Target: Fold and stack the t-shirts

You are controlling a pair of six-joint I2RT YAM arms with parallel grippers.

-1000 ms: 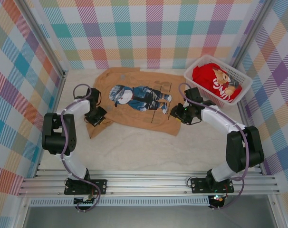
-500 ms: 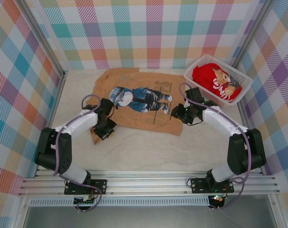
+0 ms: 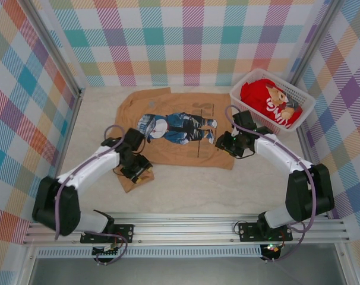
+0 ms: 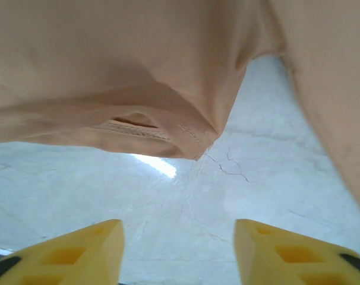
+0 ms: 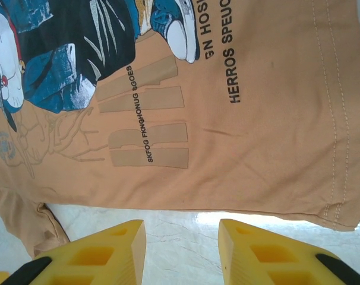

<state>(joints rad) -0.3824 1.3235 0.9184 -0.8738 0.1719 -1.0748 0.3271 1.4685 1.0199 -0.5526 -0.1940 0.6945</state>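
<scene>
My left gripper should next grab the tan t-shirt's near sleeve at its hem corner, so that it can lift the t-shirt and spread it for folding.
The tan t-shirt lies spread face up on the table, its blue cartoon print in the middle. One sleeve lies just beyond my left gripper, which is open over bare table with nothing between its fingers. In the top view the left gripper sits at the shirt's near-left sleeve. My right gripper is open just off the shirt's hem, at the shirt's near-right corner. The red t-shirt is bundled in the basket.
The white plastic basket stands at the back right corner, close behind the right arm. Checked walls enclose the table on three sides. Bare pale tabletop runs between the shirt and the metal rail at the near edge.
My left arm swung toward the near right, drawing the shirt's sleeve with it, then opened and let go. The shirt now lies flatter. The right gripper shifted only slightly.
</scene>
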